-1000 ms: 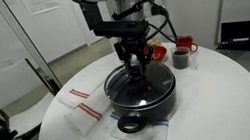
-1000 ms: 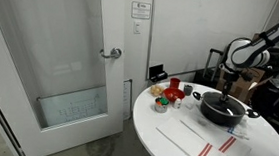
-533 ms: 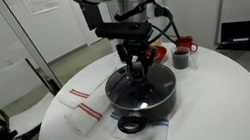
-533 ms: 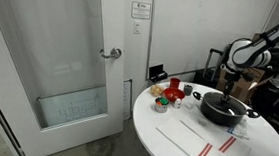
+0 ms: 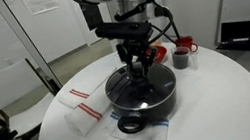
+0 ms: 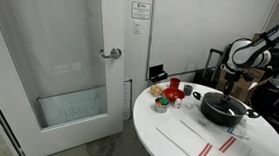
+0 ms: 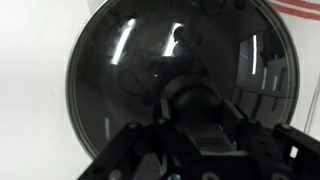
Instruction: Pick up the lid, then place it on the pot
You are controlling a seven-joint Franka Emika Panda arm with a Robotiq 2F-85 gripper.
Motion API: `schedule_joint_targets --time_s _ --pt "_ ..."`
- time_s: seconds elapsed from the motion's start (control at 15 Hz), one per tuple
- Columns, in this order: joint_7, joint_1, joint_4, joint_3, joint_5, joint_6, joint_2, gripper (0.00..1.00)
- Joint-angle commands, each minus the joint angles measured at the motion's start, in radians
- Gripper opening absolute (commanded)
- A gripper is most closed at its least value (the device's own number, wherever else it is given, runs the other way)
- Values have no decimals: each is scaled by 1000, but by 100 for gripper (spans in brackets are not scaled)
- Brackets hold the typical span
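Note:
The clear glass lid already lies flat on the pot's rim, its knob between my fingers, so it is time for my gripper to open now.
The black pot stands on the round white table, and it also shows from farther off. The clear glass lid lies flat on the pot's rim and fills the wrist view. My gripper hangs straight down over the pot's middle. In the wrist view its two fingers sit against both sides of the lid's dark centre knob. One loop handle points toward the table's near edge.
A red mug and a small dark cup stand behind the pot. White cloths with red stripes lie beside it. Red cups and small jars cluster at one table edge. A door stands beyond the table.
The gripper shifted very slightly over the pot in the first half second; since then nothing has visibly moved.

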Motion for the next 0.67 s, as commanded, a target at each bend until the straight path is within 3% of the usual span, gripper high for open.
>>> schedule_joint_targets --time_s 0.0,0.07,0.13,0.33,0.6 --pt "-2 0 6 2 15 1 -1 32" --pt "-1 0 5 1 15 1 -1 75" --pt "0 0 4 1 15 2 -2 76" --pt "1 1 1 1 15 6 -4 97" --pt "1 1 -1 2 15 8 -6 100"
